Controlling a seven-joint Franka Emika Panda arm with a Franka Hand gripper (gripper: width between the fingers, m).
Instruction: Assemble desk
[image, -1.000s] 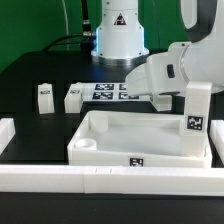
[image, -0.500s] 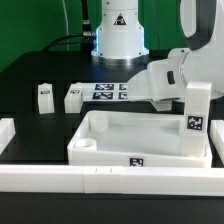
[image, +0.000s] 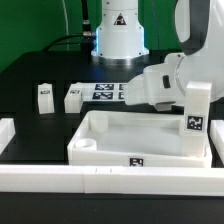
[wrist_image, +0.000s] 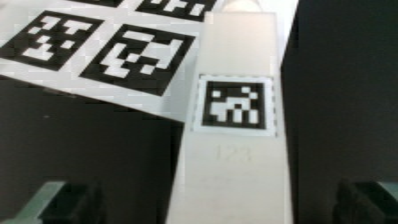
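Observation:
The robot's fingers are on either side of the tagged white leg, near the marker board, so its gripper needs to close on the leg now.
The white tray-like desk panel (image: 100, 150) lies on the black table. A white tagged leg (image: 197, 112) stands upright at its front corner on the exterior view's right. My gripper (image: 183, 95) is over another leg behind the panel. In the wrist view the leg (wrist_image: 231, 110) runs between my gripper's (wrist_image: 217, 205) two dark fingers (wrist_image: 54, 200), which stand apart from it on both sides, open. Two more loose legs (image: 43, 95) (image: 73, 96) lie flat behind the panel on the exterior view's left.
The marker board (image: 105, 92) lies behind the panel and also shows in the wrist view (wrist_image: 107, 45). Long white border rails run along the front (image: 100, 182) and the sides (image: 5, 135). The arm's base (image: 118, 35) stands at the back.
My hand has shifted a little toward the exterior view's left. The upright leg and the panel have not moved.

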